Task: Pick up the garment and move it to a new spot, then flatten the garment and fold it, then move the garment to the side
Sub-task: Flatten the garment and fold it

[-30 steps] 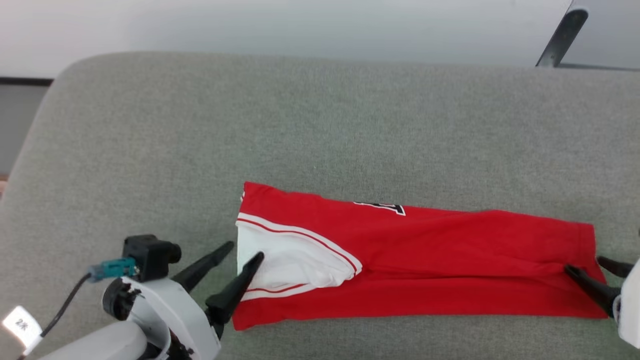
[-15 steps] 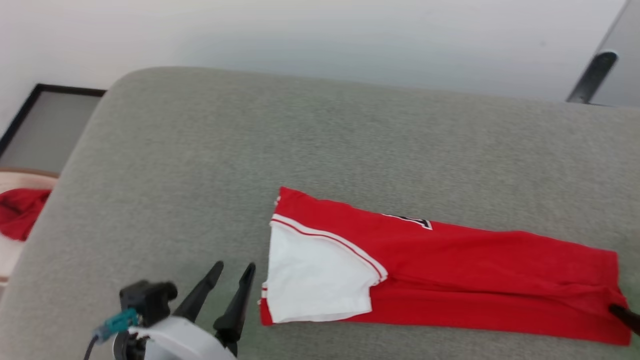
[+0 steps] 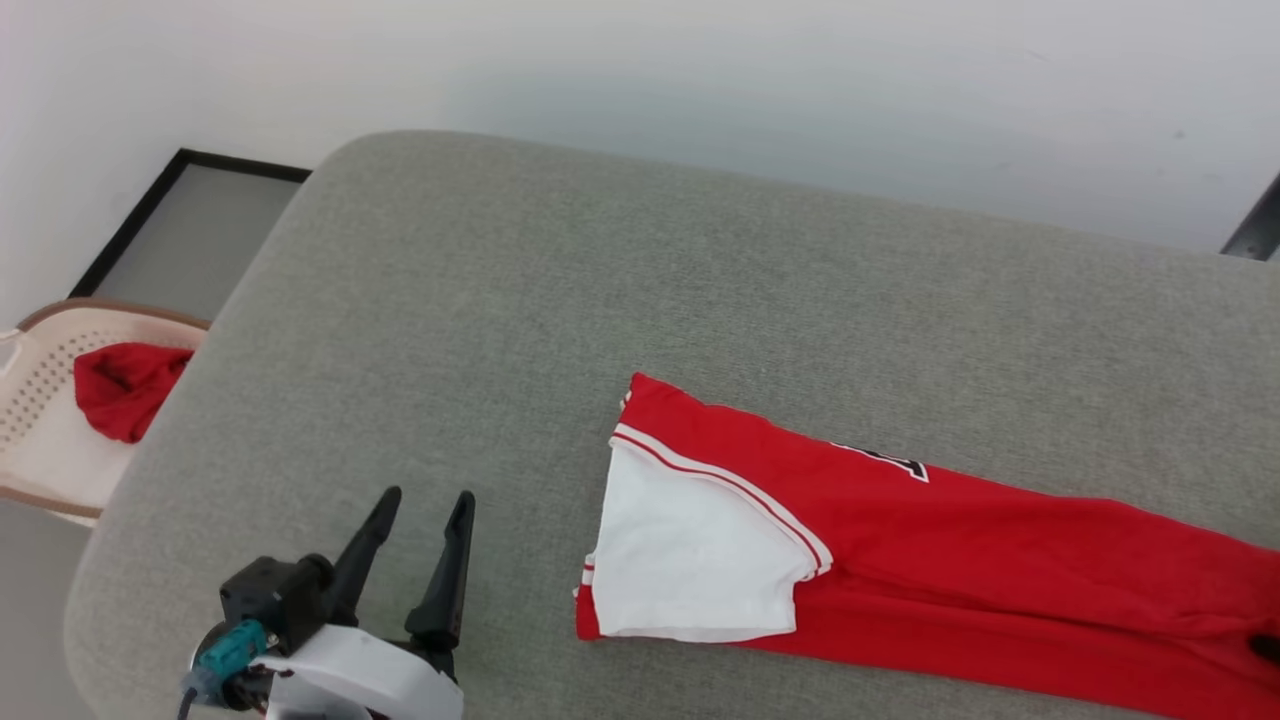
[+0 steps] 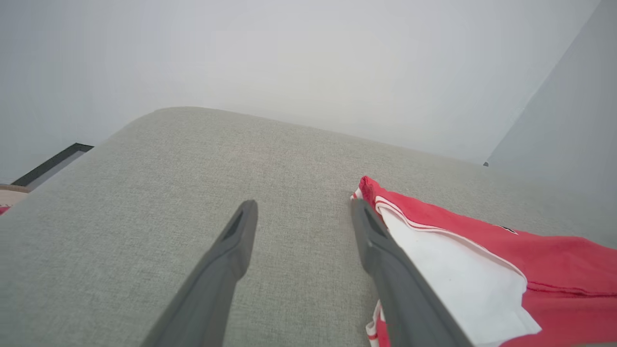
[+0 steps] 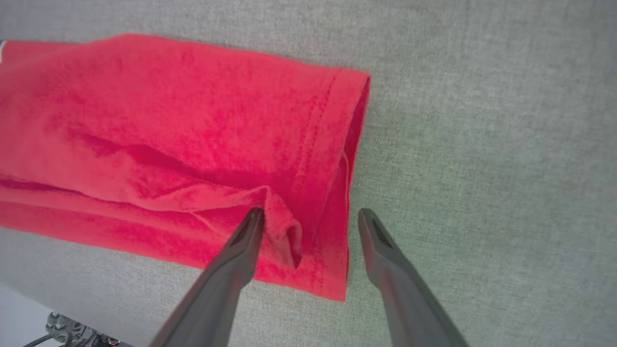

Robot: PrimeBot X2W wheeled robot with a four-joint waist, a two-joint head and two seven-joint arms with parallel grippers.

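I will next grab the garment by its bunched red fold at its hem (image 5: 283, 231) with my right gripper to fold it over toward its white panel.
The garment (image 3: 950, 570) is a red jersey folded into a long strip on the grey cushion (image 3: 600, 300). A white panel (image 3: 690, 560) lies at its left end, and a bit of black number shows on top. My left gripper (image 3: 420, 500) stands open above bare cushion, a short way left of the white panel. In the left wrist view this gripper (image 4: 303, 207) has nothing between its fingers, and the garment (image 4: 482, 250) lies just past its right finger. My right gripper (image 5: 311, 214) is open, its fingers straddling the garment's (image 5: 168, 120) red hem at the near corner.
A cream basket (image 3: 35, 410) with a red cloth (image 3: 120, 385) in it stands off the cushion's left edge. A dark-framed panel (image 3: 190, 230) lies behind it. A pale wall runs behind the cushion. Bare cushion stretches left of and beyond the garment.
The head camera has turned left, bringing the basket into view. My left gripper has come off the white panel and drawn back to the left. The white panel now lies flat.
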